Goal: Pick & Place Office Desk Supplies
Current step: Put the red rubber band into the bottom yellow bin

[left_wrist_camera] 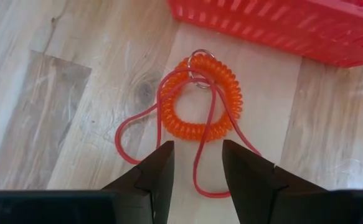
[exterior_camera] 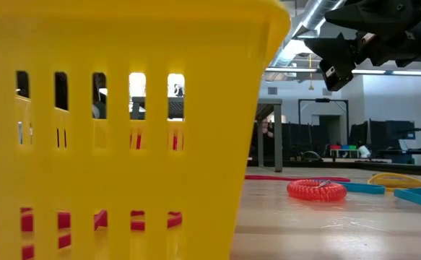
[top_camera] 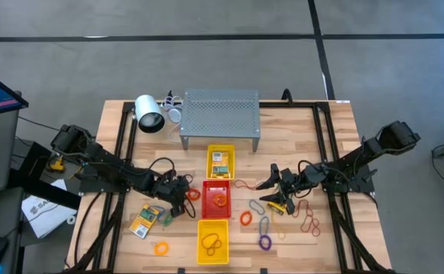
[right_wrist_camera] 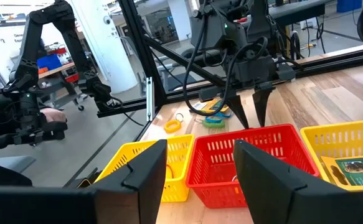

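Observation:
The red rubber band needs to be cleared into a tray. My left gripper will pinch the rubber band by its thin loop next.
An orange-red coiled ring (left_wrist_camera: 200, 99) with a small metal ring lies flat on the table, with a thin red rubber-band loop (left_wrist_camera: 169, 130) draped across it. Both sit just outside the red tray (top_camera: 215, 199). My left gripper (left_wrist_camera: 197, 165) is open close above them, one finger on either side of the band's loop; in the high view it (top_camera: 183, 195) is left of the red tray. My right gripper (right_wrist_camera: 200, 165) is open in the air right of the trays (top_camera: 269, 181), pointing toward them. Card packets (top_camera: 147, 221) lie near the left arm.
The far yellow tray (top_camera: 221, 161) holds card packets, and the near yellow tray (top_camera: 212, 241) holds loops. Loose coils and bands (top_camera: 263, 224) lie right of the trays, with an orange ring (top_camera: 161, 248) near the front. A grey perforated stand (top_camera: 220, 114) and a white lamp (top_camera: 149, 114) are at the far edge.

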Robot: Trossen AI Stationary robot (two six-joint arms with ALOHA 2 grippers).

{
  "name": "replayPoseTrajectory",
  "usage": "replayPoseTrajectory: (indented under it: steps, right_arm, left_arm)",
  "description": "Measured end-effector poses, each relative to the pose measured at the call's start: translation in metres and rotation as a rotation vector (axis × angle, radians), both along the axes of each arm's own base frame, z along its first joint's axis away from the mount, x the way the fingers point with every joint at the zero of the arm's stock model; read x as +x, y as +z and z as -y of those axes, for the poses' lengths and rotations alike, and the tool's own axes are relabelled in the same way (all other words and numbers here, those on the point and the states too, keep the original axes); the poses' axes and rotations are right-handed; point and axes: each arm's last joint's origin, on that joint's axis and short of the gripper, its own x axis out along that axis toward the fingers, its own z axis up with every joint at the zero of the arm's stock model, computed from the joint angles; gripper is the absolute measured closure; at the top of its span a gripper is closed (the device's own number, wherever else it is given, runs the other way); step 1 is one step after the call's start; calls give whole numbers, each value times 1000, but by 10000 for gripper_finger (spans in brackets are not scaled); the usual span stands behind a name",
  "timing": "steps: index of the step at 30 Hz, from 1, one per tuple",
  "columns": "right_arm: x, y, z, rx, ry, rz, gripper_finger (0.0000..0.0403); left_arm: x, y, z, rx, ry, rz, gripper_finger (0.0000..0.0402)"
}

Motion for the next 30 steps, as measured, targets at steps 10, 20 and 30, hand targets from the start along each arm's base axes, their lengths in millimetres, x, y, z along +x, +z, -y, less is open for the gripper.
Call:
replayPoseTrajectory:
  steps: [10,20,30]
  right_arm:
    - [0,0,0,0,0,0,221]
    - [0,0,0,0,0,0,221]
    - [0,0,0,0,0,0,221]
  left_arm:
    - [-8,-10,-3,-23,34,-12,270]
    - [-7,-10,-3,-26,34,-5,278]
    - [-7,-10,-3,-27,33,-6,373]
